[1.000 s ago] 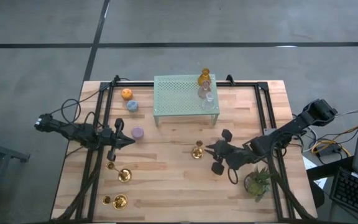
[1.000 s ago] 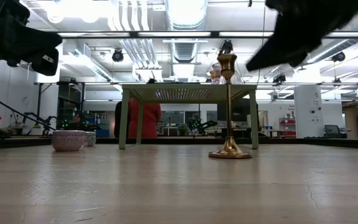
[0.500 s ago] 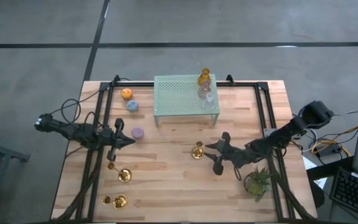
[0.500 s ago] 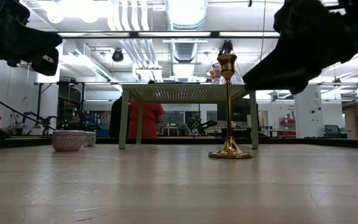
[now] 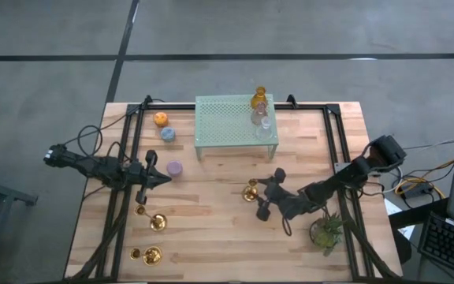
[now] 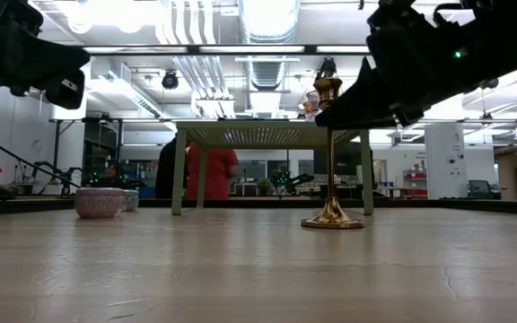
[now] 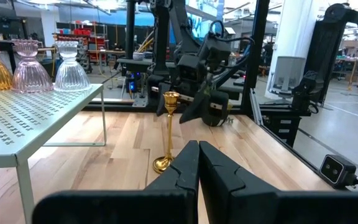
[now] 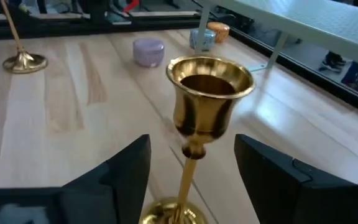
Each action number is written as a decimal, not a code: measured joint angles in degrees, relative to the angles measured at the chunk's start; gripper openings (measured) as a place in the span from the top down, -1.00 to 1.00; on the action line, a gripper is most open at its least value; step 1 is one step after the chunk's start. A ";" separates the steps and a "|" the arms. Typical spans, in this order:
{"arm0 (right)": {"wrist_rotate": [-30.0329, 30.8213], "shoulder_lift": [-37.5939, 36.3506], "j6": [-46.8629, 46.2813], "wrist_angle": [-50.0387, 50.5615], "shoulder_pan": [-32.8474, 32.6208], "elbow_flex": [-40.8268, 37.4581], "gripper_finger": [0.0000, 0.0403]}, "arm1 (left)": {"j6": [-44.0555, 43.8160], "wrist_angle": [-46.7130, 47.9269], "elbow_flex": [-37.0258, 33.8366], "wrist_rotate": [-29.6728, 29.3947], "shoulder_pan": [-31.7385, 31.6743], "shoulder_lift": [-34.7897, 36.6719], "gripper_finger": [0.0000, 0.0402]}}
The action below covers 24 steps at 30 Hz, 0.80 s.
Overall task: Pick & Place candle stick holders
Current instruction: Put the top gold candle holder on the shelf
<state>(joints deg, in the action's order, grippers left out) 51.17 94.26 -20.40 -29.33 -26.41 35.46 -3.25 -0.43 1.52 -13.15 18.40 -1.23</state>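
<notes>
I need to set the gold holder's round base on the mesh rack [image 8: 291,18], so next I need to grab the holder with my right gripper by its stem, just below the cup.
A shiny gold stemmed candle stick holder [image 5: 251,190] stands upright on its round base [image 6: 332,220] near the table's middle. My right gripper [image 8: 191,142] is open. Its two fingers [image 8: 129,168] stand on either side of the stem just below the cup [image 8: 210,93] without touching it. It comes at the holder from the table's right, slanting a little down [image 5: 265,193]. My left gripper [image 5: 164,180] waits shut at the table's left, level above the wood [image 7: 197,163]. Amber, pink and clear cups [image 5: 258,110] stand on the pale green mesh rack [image 5: 231,120].
Orange [image 5: 161,119], blue [image 5: 168,133] and purple [image 5: 175,168] cups sit left of the rack. More gold holders [image 5: 156,223] stand at the near left. A small green potted plant [image 5: 325,229] stands close in front of my right arm. Black frame rails [image 5: 341,150] run along both sides.
My right gripper has gone down and toward the table's left, up to the gold holder, tipping its fingers lower. Its fingers have opened and now stand around the stem. The holder has stayed in place.
</notes>
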 joint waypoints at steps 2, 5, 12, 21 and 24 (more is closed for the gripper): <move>-0.03 -0.21 0.45 0.14 0.00 0.09 -0.06 | 0.00 0.02 0.00 -0.01 0.00 0.00 0.93; -0.30 -0.80 0.50 -0.06 0.00 0.24 0.04 | 0.00 0.00 0.00 -0.02 -0.01 0.00 0.93; -0.85 -0.42 0.89 -1.48 0.78 0.20 0.36 | 0.00 0.00 0.00 0.00 -0.01 -0.07 0.93; -2.32 -0.37 1.16 -2.15 2.29 0.14 0.77 | 0.00 0.00 0.00 -0.01 0.00 -0.09 0.93; -3.35 -0.44 1.74 -4.28 2.54 0.12 0.84 | 0.00 0.00 0.00 -0.02 -0.01 -0.11 0.93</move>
<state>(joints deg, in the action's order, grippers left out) 47.82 93.82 -18.66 -33.60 -23.88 35.57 -3.25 -0.43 1.52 -13.17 18.39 -1.34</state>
